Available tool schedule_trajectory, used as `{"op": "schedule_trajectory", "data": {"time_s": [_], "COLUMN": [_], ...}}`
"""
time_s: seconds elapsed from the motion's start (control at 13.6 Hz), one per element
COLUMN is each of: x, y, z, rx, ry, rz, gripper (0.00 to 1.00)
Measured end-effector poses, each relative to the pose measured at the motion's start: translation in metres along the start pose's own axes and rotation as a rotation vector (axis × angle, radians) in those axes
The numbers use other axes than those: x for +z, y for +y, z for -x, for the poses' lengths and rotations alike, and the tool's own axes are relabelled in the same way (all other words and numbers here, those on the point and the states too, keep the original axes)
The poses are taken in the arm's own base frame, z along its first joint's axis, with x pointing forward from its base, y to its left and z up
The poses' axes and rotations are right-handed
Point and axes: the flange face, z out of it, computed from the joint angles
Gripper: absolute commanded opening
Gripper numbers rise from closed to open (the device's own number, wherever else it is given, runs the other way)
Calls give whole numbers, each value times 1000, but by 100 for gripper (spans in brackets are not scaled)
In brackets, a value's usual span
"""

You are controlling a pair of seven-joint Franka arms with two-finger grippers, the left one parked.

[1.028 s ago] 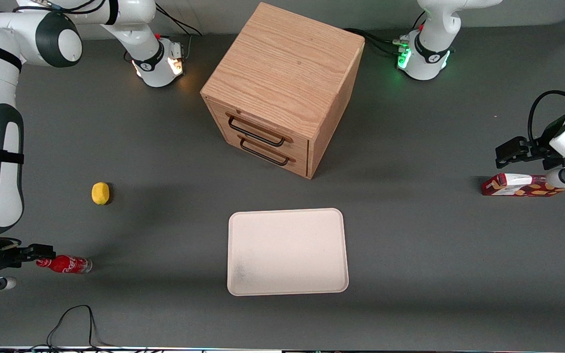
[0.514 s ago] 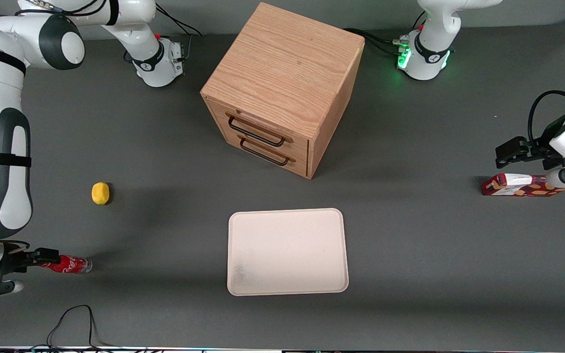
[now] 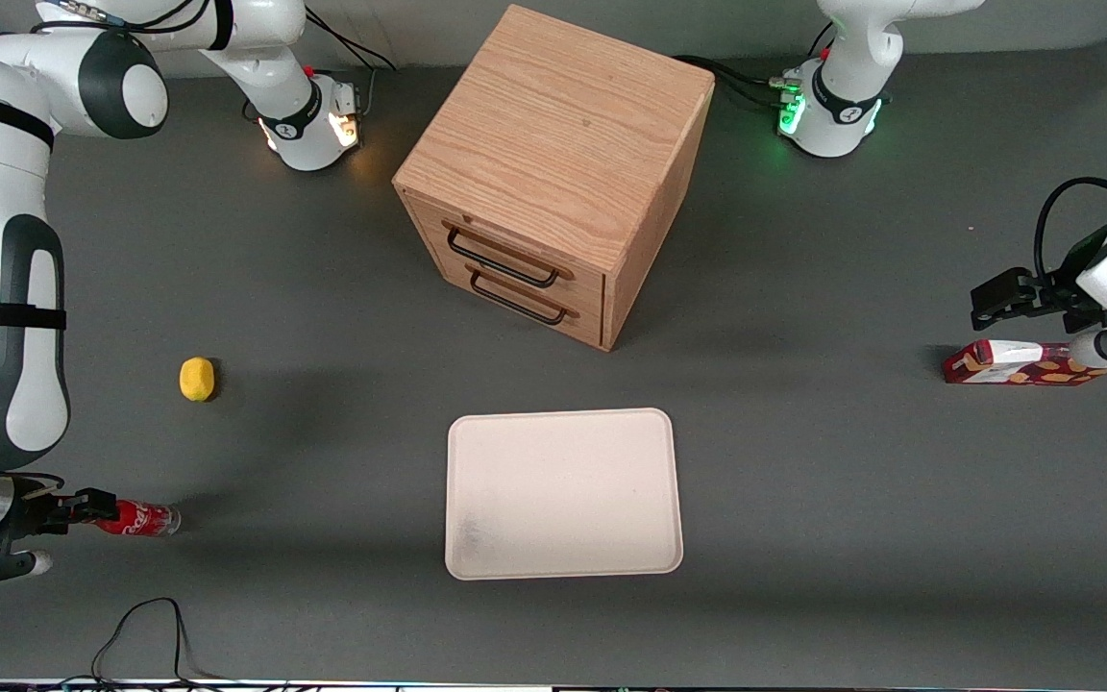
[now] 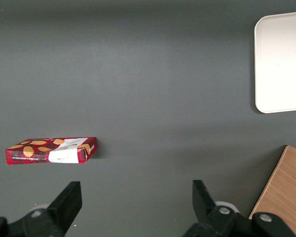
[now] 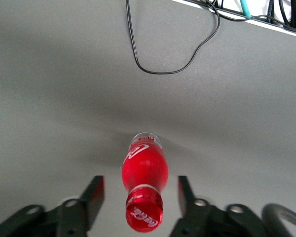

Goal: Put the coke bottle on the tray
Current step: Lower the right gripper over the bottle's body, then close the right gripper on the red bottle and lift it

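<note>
Next, my right gripper should grab the coke bottle by its cap end (image 3: pixel 104 524) to place it on the cream-white tray (image 3: pixel 563 495).
The coke bottle (image 3: pixel 142 519) stands upright on the grey table, toward the working arm's end and nearer the front camera than the lemon. Its red cap points at my right gripper (image 3: pixel 83 519). In the right wrist view the bottle (image 5: pixel 144 170) shows red with white script, its cap between the two fingers. The gripper (image 5: pixel 139 195) is open, well above the table, with one finger on each side of the cap and neck and a gap to each. The cream-white tray (image 3: pixel 563 495) lies flat and bare mid-table, in front of the drawers, and shows in the left wrist view (image 4: pixel 281 59).
A yellow lemon (image 3: pixel 196 379) sits farther from the front camera than the bottle. The wooden drawer box (image 3: pixel 553 173) stands mid-table. A red snack carton (image 3: pixel 1015 363) lies toward the parked arm's end. A black cable (image 3: pixel 145 634) loops near the table's front edge, close to the bottle.
My gripper has moved down toward the bottle, so its open fingers now reach past the cap. The bottle has not moved.
</note>
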Motion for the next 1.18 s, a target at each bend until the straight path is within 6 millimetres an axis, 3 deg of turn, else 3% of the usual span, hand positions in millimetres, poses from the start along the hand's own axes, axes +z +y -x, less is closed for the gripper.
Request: {"op": "schedule_trajectory", "data": {"time_s": [0.15, 0.81, 0.95, 1.18], "x": [1, -6, -23, -73], "y": [2, 0, -3, -11], "z": [1, 2, 4, 14], "rx": [3, 1, -1, -5], "ry": [-1, -20, -43, -76], "rz": [0, -9, -21, -42], "gripper": [1, 0, 0, 0]}}
